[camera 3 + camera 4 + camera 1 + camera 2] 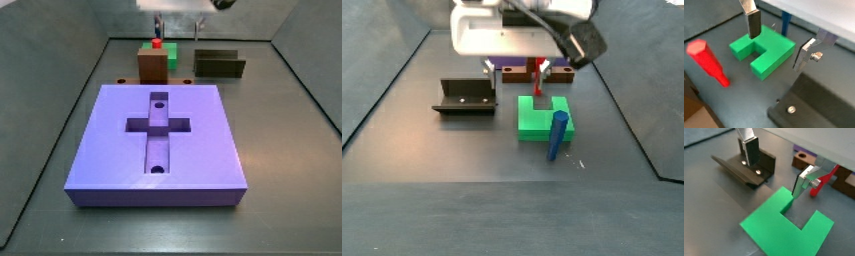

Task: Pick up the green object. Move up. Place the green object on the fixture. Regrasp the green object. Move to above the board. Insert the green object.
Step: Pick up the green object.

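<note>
My gripper next needs to take the green object by its arm (773,61) beside the slot. Then it can put the object on the fixture.
The green object (761,50) is a bright green U-shaped block lying flat on the dark floor; it also shows in the other wrist view (791,225) and in both side views (543,113) (179,58). My gripper (776,50) is open and empty just above it, one finger (753,25) over one edge and the other finger (806,52) past the opposite side. The gripper also shows in a wrist view (774,180) and in both side views (516,68) (179,28). A dark fixture (465,97) stands beside the green object. The purple board (107,150) lies nearer the front.
A brown block (154,66) stands next to the green object. A red peg (707,62) and a blue rod (557,135) are close to the green object. Grey walls enclose the floor.
</note>
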Robot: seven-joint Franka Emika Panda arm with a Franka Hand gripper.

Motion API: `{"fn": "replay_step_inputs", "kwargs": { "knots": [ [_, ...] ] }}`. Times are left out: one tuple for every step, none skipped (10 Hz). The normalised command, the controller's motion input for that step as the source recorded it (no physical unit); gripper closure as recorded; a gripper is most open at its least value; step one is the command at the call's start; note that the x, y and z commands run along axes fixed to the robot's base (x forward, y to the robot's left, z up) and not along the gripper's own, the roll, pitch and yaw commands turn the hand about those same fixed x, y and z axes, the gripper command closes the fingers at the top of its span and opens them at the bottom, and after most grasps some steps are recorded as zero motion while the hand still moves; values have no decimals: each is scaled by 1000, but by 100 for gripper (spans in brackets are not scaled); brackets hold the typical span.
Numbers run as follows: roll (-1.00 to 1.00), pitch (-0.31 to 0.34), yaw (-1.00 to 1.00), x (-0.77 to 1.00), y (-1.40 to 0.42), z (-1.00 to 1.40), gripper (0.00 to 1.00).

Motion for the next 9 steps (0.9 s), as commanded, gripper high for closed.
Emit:
{"fn": "replay_step_inputs", "kwargs": {
  "knots": [
    [0,-71,-100,-286,-226,-400,0],
    [1,0,-134,-6,-157,-260,0],
    [0,20,-103,31,0,-257,0],
    [0,66,-86,100,23,-154,0],
    [13,90,-77,186,0,-120,0],
    [34,84,-51,160,0,-180,0],
    [11,67,-60,137,0,-203,0],
    [0,40,-60,83,0,-203,0],
    [0,44,-46,80,0,-200,0]
  ]
}}
